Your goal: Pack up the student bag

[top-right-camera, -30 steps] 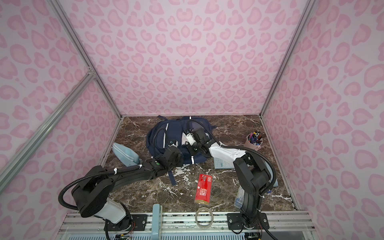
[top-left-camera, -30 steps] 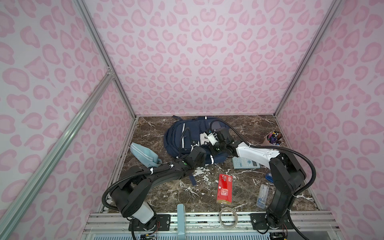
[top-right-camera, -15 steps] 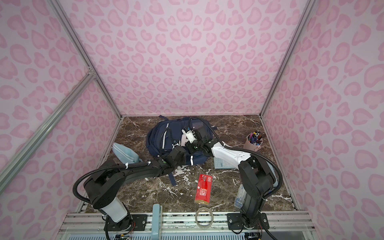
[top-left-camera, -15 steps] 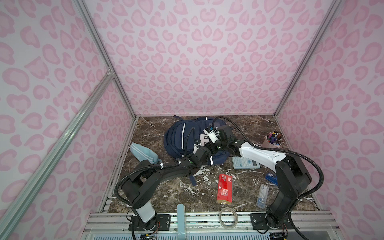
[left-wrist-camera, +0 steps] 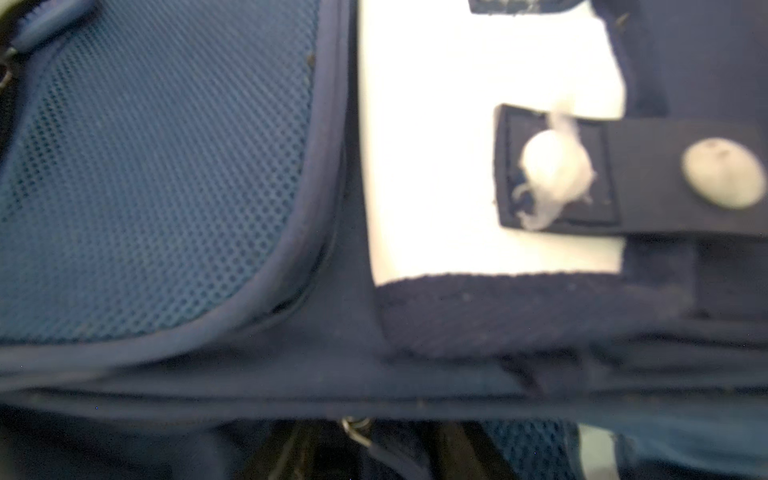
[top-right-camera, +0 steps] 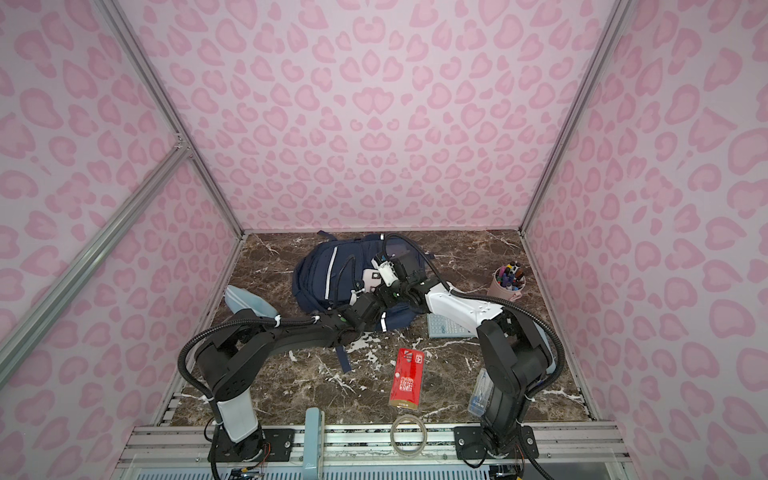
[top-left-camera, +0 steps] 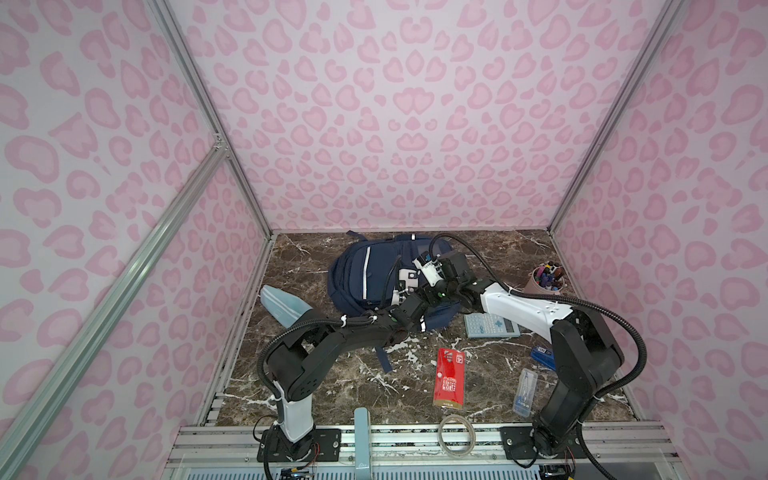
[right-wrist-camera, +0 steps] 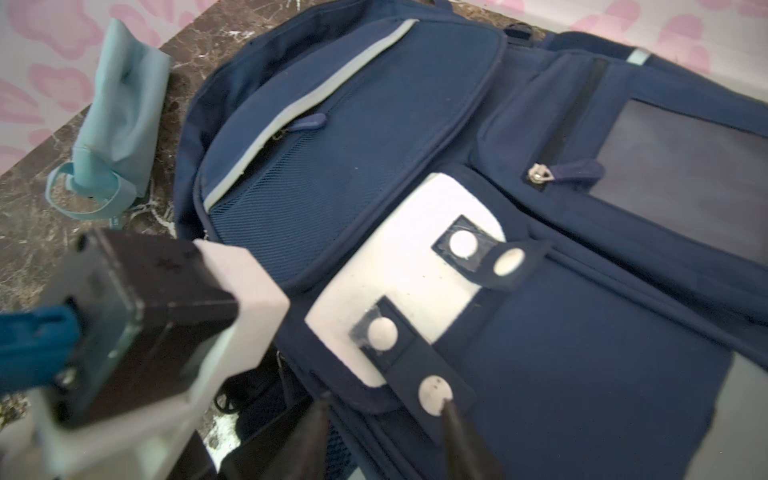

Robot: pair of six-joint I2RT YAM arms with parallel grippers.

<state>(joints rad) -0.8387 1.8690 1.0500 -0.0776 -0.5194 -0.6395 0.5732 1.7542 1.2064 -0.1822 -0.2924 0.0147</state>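
My left gripper's fingers are on either side of the zipper pull at its tab (left-wrist-camera: 393, 458), level with the zipper ring. It is time for my left gripper to close on the pull.
The student bag (top-left-camera: 365, 274) lies flat at the back of the marble floor, navy with white stripes and white patches (right-wrist-camera: 407, 266). Both grippers meet at its near edge by those patches. My right gripper (right-wrist-camera: 386, 419) is open; its two dark fingertips (right-wrist-camera: 453, 419) stand either side of a snap strap (right-wrist-camera: 432, 392) without pinching it. My left gripper (top-left-camera: 409, 305) is pressed close against the bag. Its wrist view shows mesh pocket (left-wrist-camera: 145, 166), white patch (left-wrist-camera: 436, 145) and its two dark fingertips apart on either side of a zipper pull (left-wrist-camera: 353, 428), so its jaws are open.
A light-blue pouch (top-left-camera: 284, 305) lies left of the bag. A calculator (top-left-camera: 490, 324), a red packet (top-left-camera: 449, 378), a clear case (top-left-camera: 524, 390) and a small blue box (top-left-camera: 542, 353) lie front right. A pen cup (top-left-camera: 547, 280) stands far right; a tape ring (top-left-camera: 456, 430) rests on the front rail.
My left arm has reached further right and in over the bag's near edge. The right gripper has opened and lifted slightly beside the white patches.
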